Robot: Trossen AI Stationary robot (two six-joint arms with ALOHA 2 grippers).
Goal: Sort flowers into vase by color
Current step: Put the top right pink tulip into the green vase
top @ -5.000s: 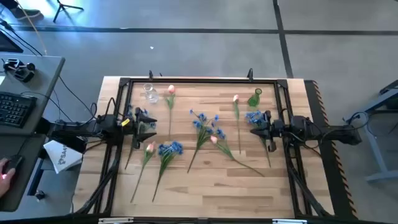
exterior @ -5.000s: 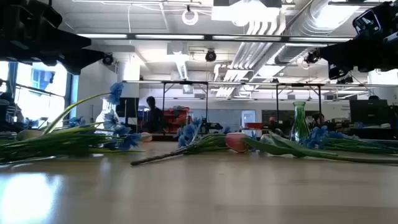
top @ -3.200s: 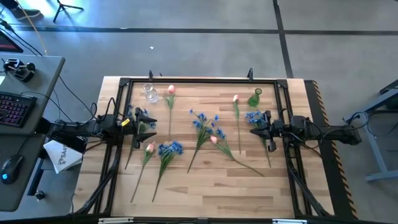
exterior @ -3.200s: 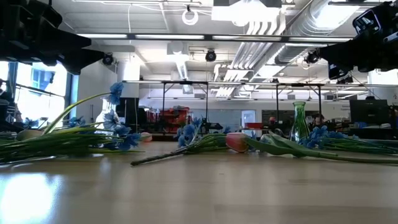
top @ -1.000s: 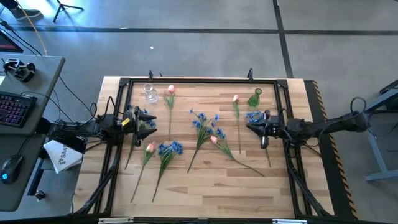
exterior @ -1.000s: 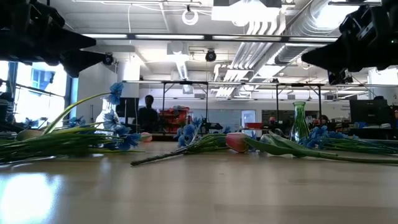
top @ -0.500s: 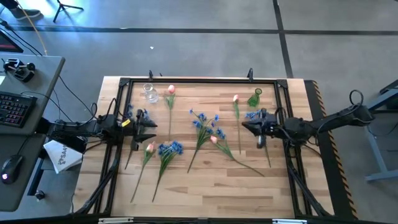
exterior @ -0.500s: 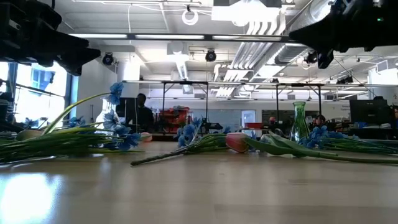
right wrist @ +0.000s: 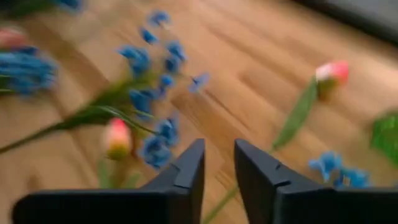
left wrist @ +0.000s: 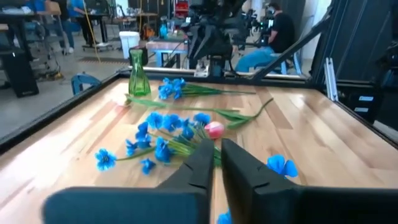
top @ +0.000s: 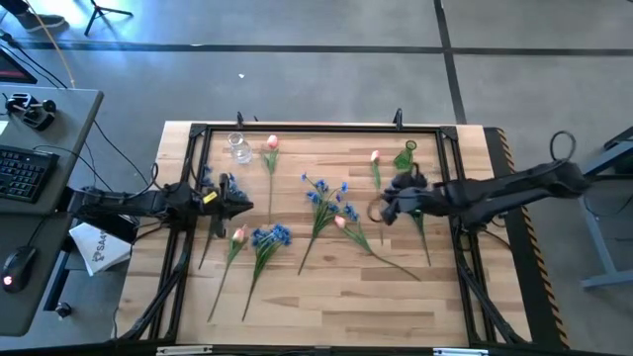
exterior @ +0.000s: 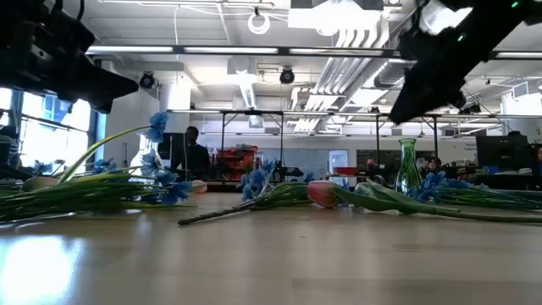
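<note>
The right gripper should next take hold of the pink tulip by its stem (top: 378,178) (right wrist: 282,134), so that the tulip can be sorted into the green vase.
Flowers lie flat on the wooden table (top: 326,297): pink tulips (top: 271,143) (top: 376,156) (top: 238,234) and blue clusters (top: 321,193) (top: 269,236). A green vase (top: 406,156) stands at the far right and a clear vase (top: 238,148) at the far left. My left gripper (top: 240,206) hovers shut at the left, pointing toward the middle (left wrist: 217,163). My right gripper (top: 376,211) hangs above the table right of the middle. It stands open by a narrow gap (right wrist: 219,165), over a pink tulip (right wrist: 117,138) and blue blossoms (right wrist: 155,146).
A dark frame rail (top: 316,128) runs around the table top. Another blue cluster (top: 404,185) lies partly under the right arm. A desk with a keyboard (top: 25,173) stands off the table's left. Bare wood lies along the near edge.
My right gripper has swung from the right rail toward the table's middle and tipped down over the flowers. My left gripper has shut on nothing and shifted slightly toward the middle. No flower has moved.
</note>
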